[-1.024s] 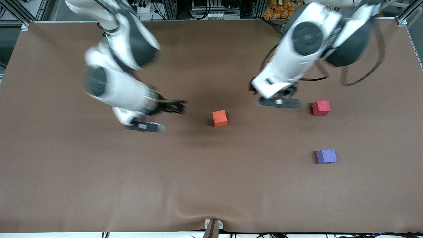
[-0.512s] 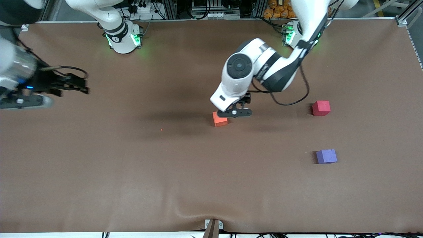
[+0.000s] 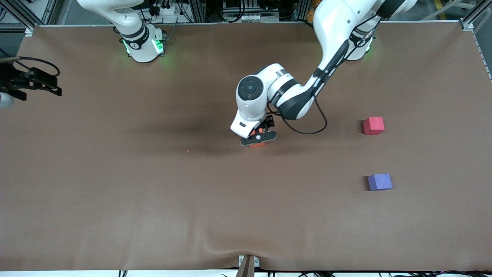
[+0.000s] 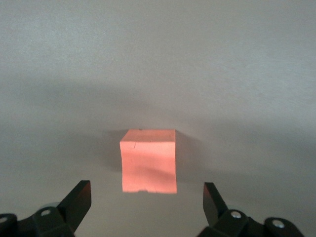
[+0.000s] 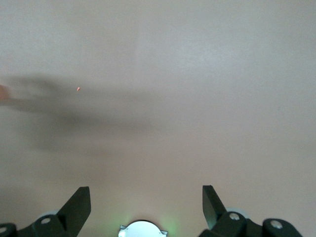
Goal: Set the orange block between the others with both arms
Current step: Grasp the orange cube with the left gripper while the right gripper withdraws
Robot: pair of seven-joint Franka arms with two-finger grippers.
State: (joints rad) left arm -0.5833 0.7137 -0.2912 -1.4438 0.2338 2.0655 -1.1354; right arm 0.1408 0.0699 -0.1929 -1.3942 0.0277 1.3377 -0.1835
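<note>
Next, the left gripper takes hold of the orange block's opposite sides to place the orange block (image 3: 256, 146) between the cubes.
The orange block (image 3: 256, 146) lies on the brown cloth near the table's middle, mostly covered by my left gripper (image 3: 258, 139), which hangs low right above it. In the left wrist view the orange block (image 4: 148, 160) sits just ahead of the open left gripper (image 4: 147, 197), outside its fingertips. The pinkish-red cube (image 3: 373, 125) and, nearer the front camera, the purple-blue cube (image 3: 379, 182) stand apart toward the left arm's end. My right gripper (image 3: 54, 85) hovers open at the right arm's end of the table, over bare cloth (image 5: 145, 202).
A tiny orange crumb (image 3: 187, 151) lies on the cloth between the two grippers. The right arm's green-lit base (image 3: 144, 46) and the left arm's base (image 3: 357, 42) stand along the table's edge farthest from the front camera. The cloth wrinkles at the front edge (image 3: 230, 248).
The left gripper has swung from beside the pinkish-red cube to above the orange block and come down over it. The right gripper has swept away to the right arm's end. No cube moved.
</note>
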